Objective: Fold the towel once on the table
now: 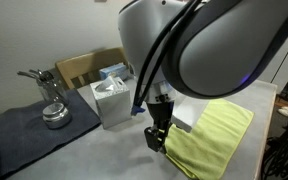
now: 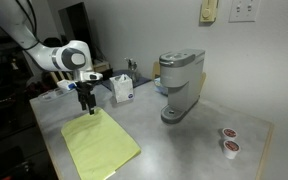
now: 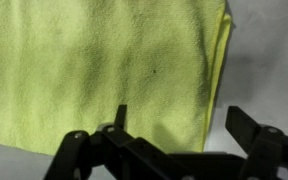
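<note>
I should next grab the towel [image 1: 212, 138] by its edge on the tissue box side, leave the rest flat, then fold that edge across the towel.
The yellow-green towel [image 1: 212, 138] lies flat on the light-grey table [image 1: 94, 152]; it also shows in an exterior view [image 2: 99, 147] and fills most of the wrist view [image 3: 104, 70]. My gripper [image 1: 156, 138] hovers just above the towel's edge, also seen in an exterior view [image 2: 86, 107]. In the wrist view the gripper [image 3: 176, 125] is open, its two black fingers apart over the towel's right edge, with nothing between them.
A white tissue box [image 1: 111, 100] and a metal canister [image 1: 54, 112] on a dark grey-blue mat [image 1: 29, 125] stand behind the gripper. A coffee machine [image 2: 180, 85] and two small pods [image 2: 227, 140] stand on the table.
</note>
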`<state>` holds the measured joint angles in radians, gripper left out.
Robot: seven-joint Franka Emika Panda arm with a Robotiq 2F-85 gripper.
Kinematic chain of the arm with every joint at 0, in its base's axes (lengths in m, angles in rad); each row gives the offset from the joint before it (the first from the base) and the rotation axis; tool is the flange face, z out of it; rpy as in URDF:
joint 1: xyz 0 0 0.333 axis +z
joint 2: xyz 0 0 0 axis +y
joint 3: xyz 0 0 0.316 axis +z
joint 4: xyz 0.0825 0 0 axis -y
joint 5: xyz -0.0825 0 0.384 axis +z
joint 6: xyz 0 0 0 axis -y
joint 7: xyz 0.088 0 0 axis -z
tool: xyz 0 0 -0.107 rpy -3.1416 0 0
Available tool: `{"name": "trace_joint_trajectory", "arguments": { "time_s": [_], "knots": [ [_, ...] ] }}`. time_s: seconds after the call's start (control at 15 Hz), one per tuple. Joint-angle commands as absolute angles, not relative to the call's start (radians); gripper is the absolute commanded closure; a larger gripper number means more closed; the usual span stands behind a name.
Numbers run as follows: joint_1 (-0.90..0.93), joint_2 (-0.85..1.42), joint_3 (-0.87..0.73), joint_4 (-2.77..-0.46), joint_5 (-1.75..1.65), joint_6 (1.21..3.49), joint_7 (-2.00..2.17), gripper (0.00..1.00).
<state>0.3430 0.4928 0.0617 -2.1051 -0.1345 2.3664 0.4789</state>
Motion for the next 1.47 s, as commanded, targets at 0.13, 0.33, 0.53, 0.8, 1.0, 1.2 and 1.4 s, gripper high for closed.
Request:
{"name": "trace_joint_trajectory", "arguments": {
  "time_s": [0.13, 0.33, 0.53, 0.8, 1.0, 1.2, 1.4],
  "knots": [
    [0.346, 0.558, 0.057, -2.041, -0.129, 2.326, 0.473, 0.0],
    [0.348, 0.579, 0.058, -2.026, -0.123, 2.327, 0.472, 0.0],
    [0.349, 0.591, 0.057, -2.015, -0.123, 2.325, 0.471, 0.08],
    [0.352, 0.591, 0.059, -2.004, -0.122, 2.32, 0.47, 0.47],
    [0.356, 0.591, 0.058, -1.998, -0.124, 2.319, 0.471, 0.7],
    [0.356, 0.59, 0.057, -1.997, -0.124, 2.32, 0.471, 0.89],
    [0.355, 0.587, 0.056, -1.998, -0.124, 2.321, 0.47, 1.0]
  ]
}}
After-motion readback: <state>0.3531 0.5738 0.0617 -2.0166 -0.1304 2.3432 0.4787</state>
